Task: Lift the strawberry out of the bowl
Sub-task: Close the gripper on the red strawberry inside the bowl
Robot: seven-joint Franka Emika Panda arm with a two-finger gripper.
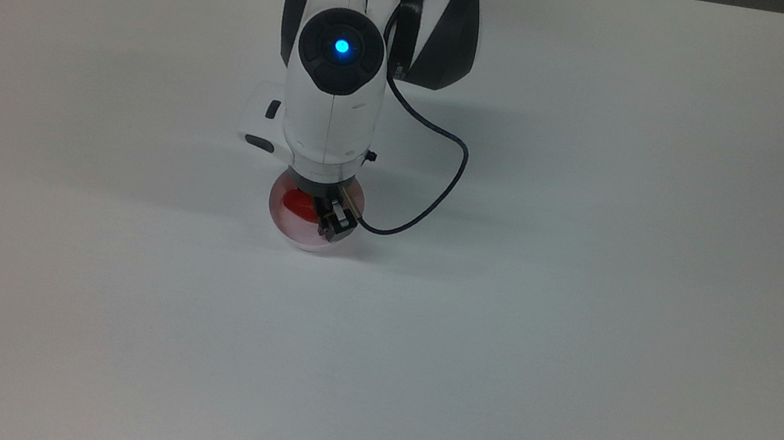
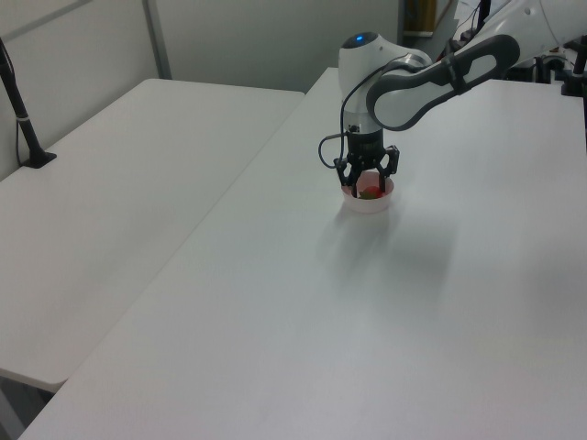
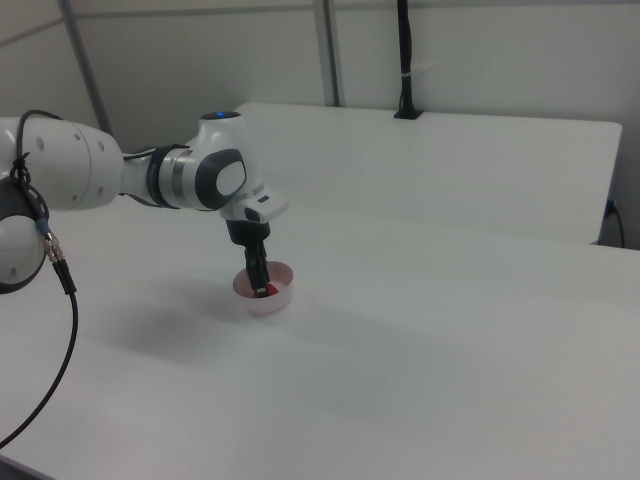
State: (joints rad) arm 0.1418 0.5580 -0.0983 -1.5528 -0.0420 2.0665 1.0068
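Observation:
My gripper grabs the strawberry by its red body (image 2: 375, 192) next, to lift it from the pale pink bowl (image 2: 370, 205).
The pale pink bowl (image 1: 300, 239) stands on the white table, and the red strawberry (image 1: 295, 204) lies inside it, partly covered by my wrist in the top view. My gripper (image 1: 325, 212) reaches down into the bowl. In the left view the gripper (image 2: 367, 186) is open, its two black fingers spread to either side of the strawberry (image 2: 368, 192) inside the bowl (image 2: 370, 205). The right view shows the gripper (image 3: 260, 287) dipping into the bowl (image 3: 270, 303) with a bit of red strawberry (image 3: 263, 292) at its tip.
A black cable (image 1: 436, 196) loops from my wrist over the table at the top view's right of the bowl. A second white table (image 2: 110, 183) stands at the left view's left, with a black post (image 2: 23, 119) on it.

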